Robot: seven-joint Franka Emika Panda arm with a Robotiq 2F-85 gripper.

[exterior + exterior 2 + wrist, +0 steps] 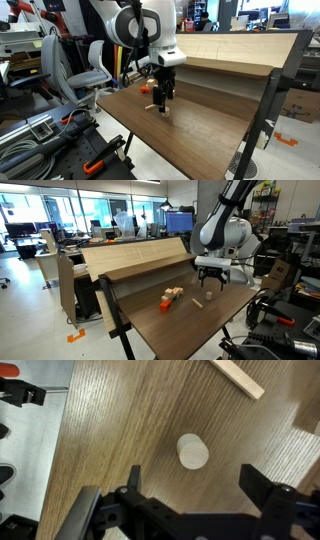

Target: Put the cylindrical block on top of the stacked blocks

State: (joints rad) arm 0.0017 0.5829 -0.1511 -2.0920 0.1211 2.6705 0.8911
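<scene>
Next, my gripper grabs the standing cylindrical block by its opposite curved sides and keeps its bottom end free to set on the stacked blocks.
The cylindrical block [193,451] is a short light-tan cylinder standing on end on the dark wood table. In the wrist view it lies just ahead of my gripper [198,485], between the lines of the two black fingers. The gripper is open and empty, and hovers above the block without touching it. In an exterior view the gripper [212,277] hangs over the block [208,296]. The stacked blocks [172,298], tan with a reddish piece, sit further along the table, apart from the gripper. They are out of the wrist view but for a small corner at its right edge.
A thin flat tan bar block [237,375] lies on the table beyond the cylinder; it also shows in an exterior view [197,303]. A red clamp [22,392] sits at the table edge. A raised light-wood shelf [135,255] runs along the back of the table.
</scene>
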